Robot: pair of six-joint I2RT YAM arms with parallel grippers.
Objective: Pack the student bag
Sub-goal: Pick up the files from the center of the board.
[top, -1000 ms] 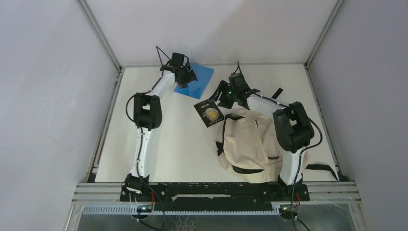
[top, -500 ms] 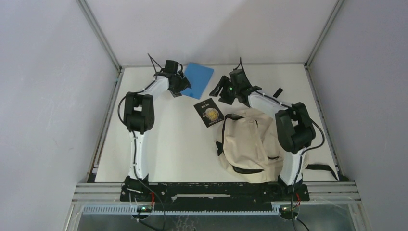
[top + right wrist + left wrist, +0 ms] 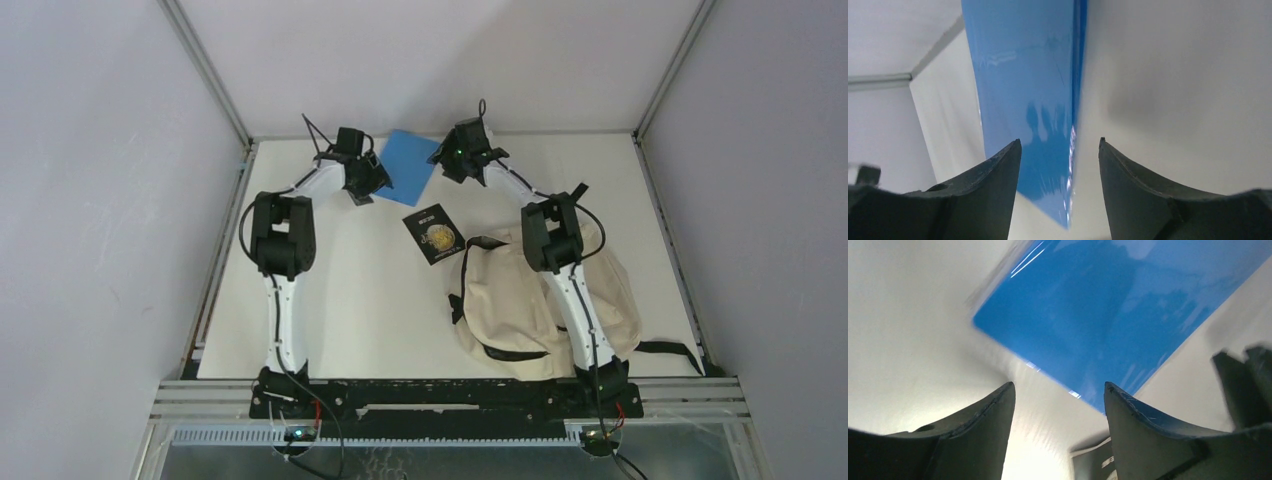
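The blue file needs to be gripped next by its bag-side long edge (image 3: 427, 173) (image 3: 1072, 135) with my right gripper. This leaves the opposite edge free for my left gripper.
The cream student bag (image 3: 520, 300) with black straps lies at the right front of the table, partly under my right arm. A flat blue file (image 3: 412, 160) lies at the back middle; it also shows in the left wrist view (image 3: 1118, 315) and the right wrist view (image 3: 1023, 85). My left gripper (image 3: 362, 186) is open and empty just left of the blue file's near left edge. My right gripper (image 3: 447, 162) is open and empty at the blue file's right edge, which runs between its jaws (image 3: 1060, 150). A black packet with a gold disc (image 3: 433, 233) lies between blue file and bag.
The white table (image 3: 340, 300) is walled by grey panels left, back and right, with metal frame rails along the edges. A black strap end (image 3: 576, 192) lies behind the bag. Another strap (image 3: 672, 349) trails toward the front right corner.
My right arm has swung left and back, from above the bag's top to the blue file's right edge. My left gripper has drawn back off the blue file to its left side.
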